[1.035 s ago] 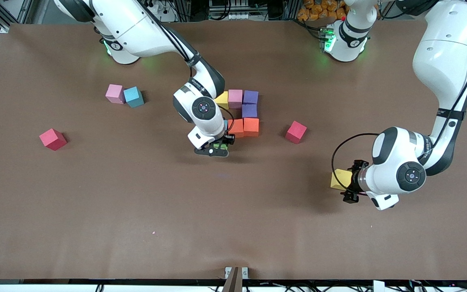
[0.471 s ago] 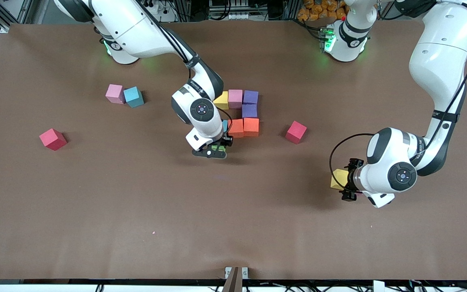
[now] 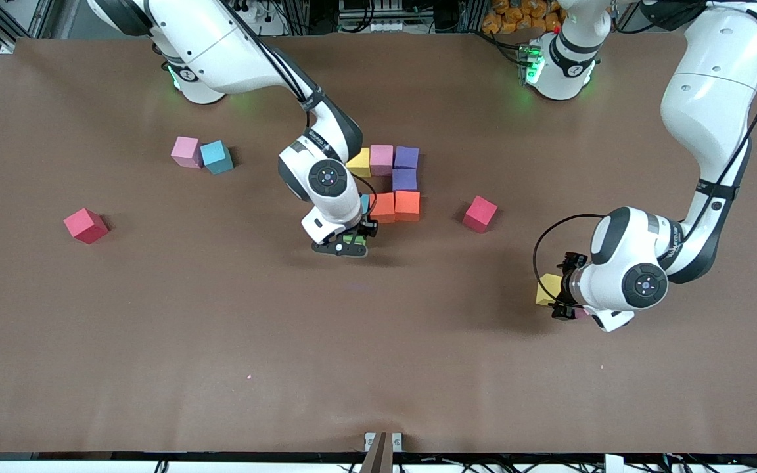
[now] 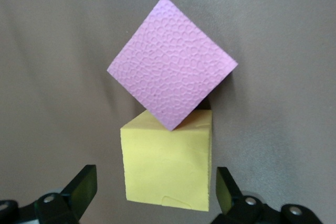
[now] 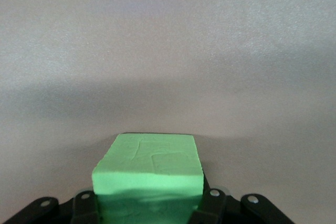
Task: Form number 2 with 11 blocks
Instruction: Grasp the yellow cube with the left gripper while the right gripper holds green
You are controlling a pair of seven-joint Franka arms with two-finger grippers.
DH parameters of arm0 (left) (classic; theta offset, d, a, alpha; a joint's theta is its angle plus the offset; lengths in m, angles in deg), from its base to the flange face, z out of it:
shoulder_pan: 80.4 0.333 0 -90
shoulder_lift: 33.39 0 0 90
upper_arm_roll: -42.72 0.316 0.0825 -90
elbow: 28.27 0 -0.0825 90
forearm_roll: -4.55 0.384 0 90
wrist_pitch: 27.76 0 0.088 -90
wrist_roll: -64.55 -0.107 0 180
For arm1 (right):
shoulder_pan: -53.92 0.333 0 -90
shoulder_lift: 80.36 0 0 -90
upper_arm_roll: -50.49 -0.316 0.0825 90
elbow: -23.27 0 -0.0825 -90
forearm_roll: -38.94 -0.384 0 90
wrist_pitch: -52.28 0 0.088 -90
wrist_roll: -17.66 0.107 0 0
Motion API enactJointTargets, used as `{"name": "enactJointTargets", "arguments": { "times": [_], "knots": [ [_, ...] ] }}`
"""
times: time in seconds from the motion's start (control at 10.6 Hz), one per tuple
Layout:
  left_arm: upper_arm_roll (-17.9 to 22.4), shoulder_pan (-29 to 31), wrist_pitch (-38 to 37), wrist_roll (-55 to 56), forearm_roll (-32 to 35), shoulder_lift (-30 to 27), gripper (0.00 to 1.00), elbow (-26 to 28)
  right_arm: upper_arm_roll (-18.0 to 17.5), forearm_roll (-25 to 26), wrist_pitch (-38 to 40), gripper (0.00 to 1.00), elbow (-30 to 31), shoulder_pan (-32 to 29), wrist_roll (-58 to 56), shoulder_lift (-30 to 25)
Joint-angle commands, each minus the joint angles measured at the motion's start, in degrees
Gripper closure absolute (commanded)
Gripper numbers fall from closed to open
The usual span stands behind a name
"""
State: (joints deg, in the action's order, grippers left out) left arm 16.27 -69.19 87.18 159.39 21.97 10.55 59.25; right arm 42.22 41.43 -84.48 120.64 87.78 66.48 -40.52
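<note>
The yellow block (image 4: 167, 158) will be added to the number 2 by the orange blocks, so my left gripper will next grab it by its opposite sides.
Mid-table stands a cluster of blocks: yellow (image 3: 360, 163), pink (image 3: 381, 159) and purple (image 3: 407, 157) in a row, a second purple (image 3: 404, 179) under it, then two orange ones (image 3: 395, 205). My right gripper (image 3: 349, 244) is shut on a green block (image 5: 149, 174), low over the table next to the orange pair. My left gripper (image 3: 559, 295) is open, its fingers (image 4: 84, 187) on either side of a yellow block (image 4: 167, 158) with gaps showing. A pink block (image 4: 172, 61) touches that yellow one at a corner.
Loose blocks lie around: a red one (image 3: 480, 213) toward the left arm's end, and a pink one (image 3: 186, 152), a blue one (image 3: 217, 157) and a red one (image 3: 85, 225) toward the right arm's end. The brown table (image 3: 221, 341) reaches to the front edge.
My left arm has moved in over the yellow block, covering more of it. The right gripper with the green block has barely shifted.
</note>
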Motion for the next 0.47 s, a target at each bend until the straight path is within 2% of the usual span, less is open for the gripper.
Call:
{"name": "enactJointTargets", "arguments": {
  "times": [0.0, 0.38],
  "knots": [
    [0.0, -0.2, 1.2, 1.4, 3.1, 0.7, 0.0, 0.5, 0.4, -0.3, 0.5, 0.68, -1.6, 1.0, 0.5, 0.9],
    [0.2, -0.3, 2.0, 1.4, 3.5, 2.2, 0.0, 0.2, 0.5, -0.3, 0.5, 0.68, -1.6, 1.3, 0.5, 0.9]
  ]
}}
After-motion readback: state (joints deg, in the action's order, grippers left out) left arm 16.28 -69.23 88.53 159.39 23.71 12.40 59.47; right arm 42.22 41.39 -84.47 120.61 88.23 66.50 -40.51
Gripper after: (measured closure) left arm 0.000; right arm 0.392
